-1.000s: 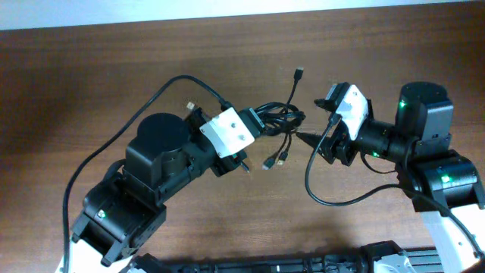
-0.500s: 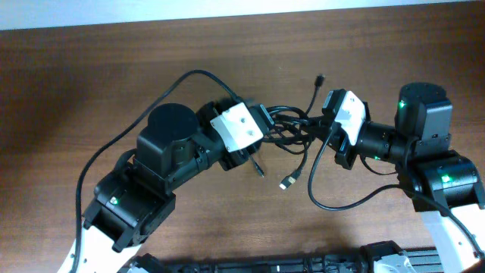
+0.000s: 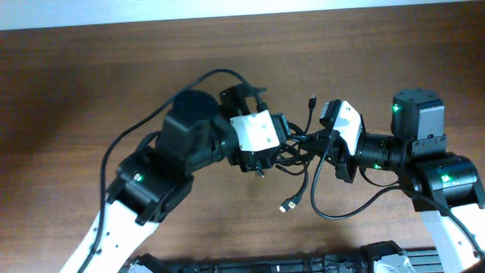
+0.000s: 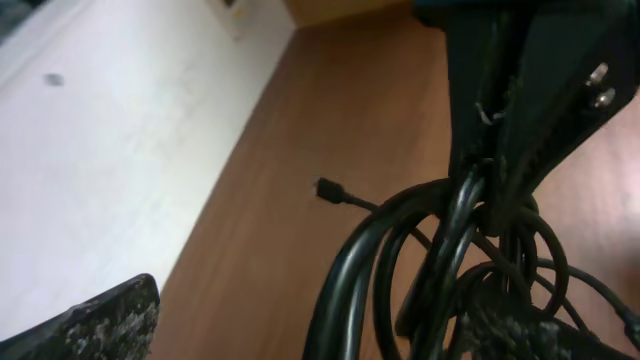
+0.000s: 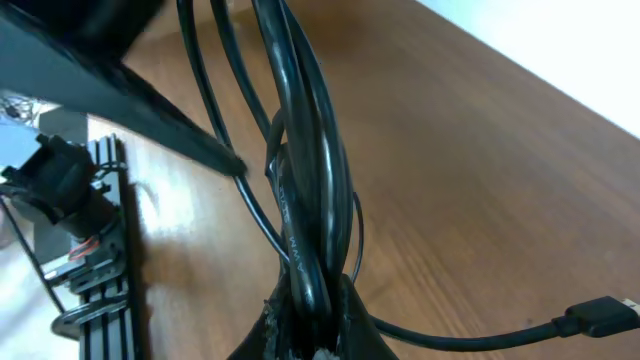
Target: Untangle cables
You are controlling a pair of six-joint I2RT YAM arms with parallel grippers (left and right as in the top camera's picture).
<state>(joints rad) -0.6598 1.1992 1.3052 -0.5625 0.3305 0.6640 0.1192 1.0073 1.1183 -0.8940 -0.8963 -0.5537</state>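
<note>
My left gripper should next grab the cables by their loops, opposite where my right gripper pinches them, to stretch and untangle the cables. The cables' plug ends stay free.
The cables are thin black cords looped in a small bundle that hangs between my two grippers above the brown table. My right gripper is shut on the bundle; the right wrist view shows its fingers pinching several strands of the cables. My left gripper stands open around the loops. In the left wrist view the cables pass between its spread fingers, untouched by that one. Loose plug ends hang free: a black one behind and a gold one in front.
A thicker black wire loops from my right arm down over the table. Another arcs over my left arm. A black rail runs along the front edge, and a white wall bounds the far side.
My left gripper has let go of the bundle and opened wide. My right gripper closed on the bundle. My left arm swung right, and the gold plug moved toward the front.
</note>
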